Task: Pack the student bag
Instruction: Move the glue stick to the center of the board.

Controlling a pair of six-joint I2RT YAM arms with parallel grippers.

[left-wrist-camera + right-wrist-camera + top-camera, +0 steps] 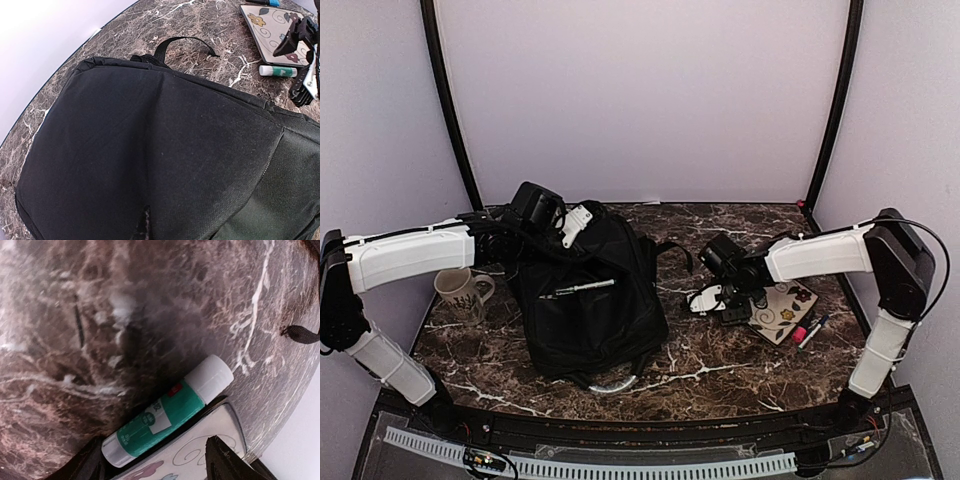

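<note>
I should wait to close my right gripper, as it first needs to move about 7 cm to the left and about 4 cm outward. The glue stick (pixel 167 412) lies slanted and the floral notebook (pixel 200 450) is between it and one gripper finger, so closing now would miss a firm grasp.
The student bag (pixel 590 310) lies flat at centre-left of the table and fills the left wrist view as black fabric (pixel 150 140), its top loop (pixel 185 42) towards the near side. My left gripper (pixel 545 215) is at the bag's far left corner. It is shut, with the bag's fabric drawn up in a crease to its fingertips (pixel 142 225). A green and white glue stick (pixel 167 412) lies on the table against a floral notebook (pixel 200 450). My right gripper (pixel 155 462) hangs low over it, open, a finger on each side of the stick's near end.
A silver pen (pixel 582 289) rests inside the open bag. A patterned mug (pixel 460 292) stands left of the bag, under the left arm. The floral notebook (pixel 785 310) sits at the right, with a pink marker (pixel 802 332) and a pen (pixel 817 326) beside it.
</note>
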